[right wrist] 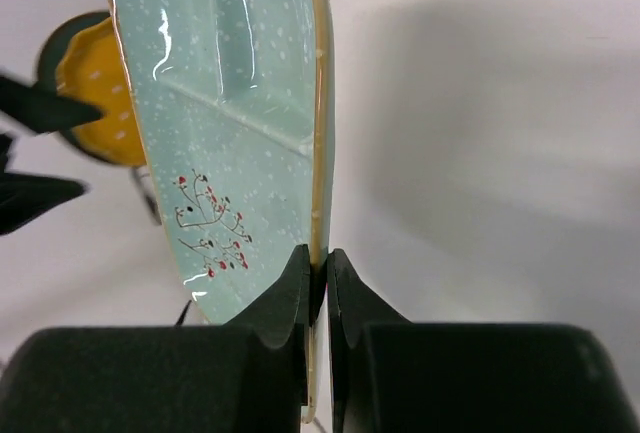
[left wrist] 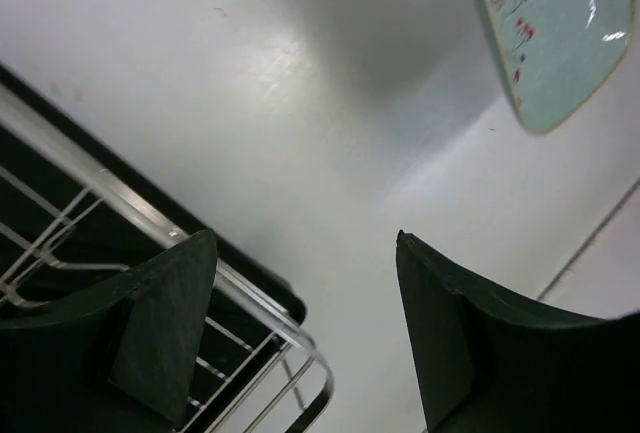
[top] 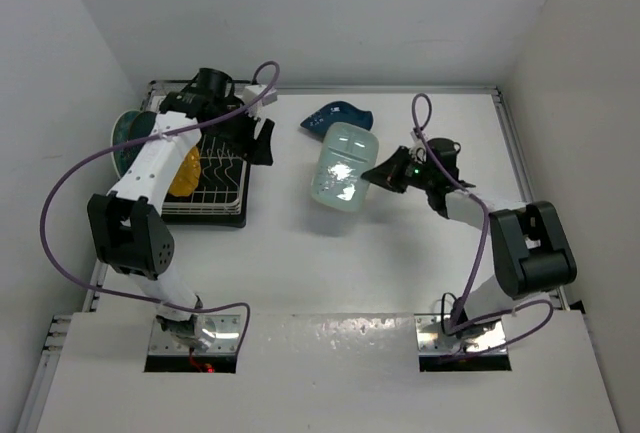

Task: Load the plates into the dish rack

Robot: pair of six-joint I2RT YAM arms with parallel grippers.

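Observation:
The long rim of the pale mint plate [top: 342,165] is by the red blossoms. My left gripper needs to grip the plate there next to stand it in the dish rack [top: 215,193].
My right gripper [top: 385,174] is shut on the rim of the pale mint oblong plate [top: 342,165] and holds it tilted above the table's middle. In the right wrist view the jaws [right wrist: 318,271] pinch the plate's edge [right wrist: 230,103]. The dark blue leaf-shaped plate [top: 338,115] lies on the table just behind it. The white wire dish rack [top: 215,193] stands at the back left with the yellow plate [top: 182,173] upright in it and the dark teal plate [top: 125,138] at its left side. My left gripper [top: 262,141] is open and empty over the rack's right edge [left wrist: 250,293]. The mint plate has a red floral sprig on it.
White walls close the table at the back and sides. The left arm [top: 150,168] lies across the rack. The mint plate also shows at the top right of the left wrist view [left wrist: 555,23]. The yellow plate shows behind the mint one in the right wrist view [right wrist: 95,93].

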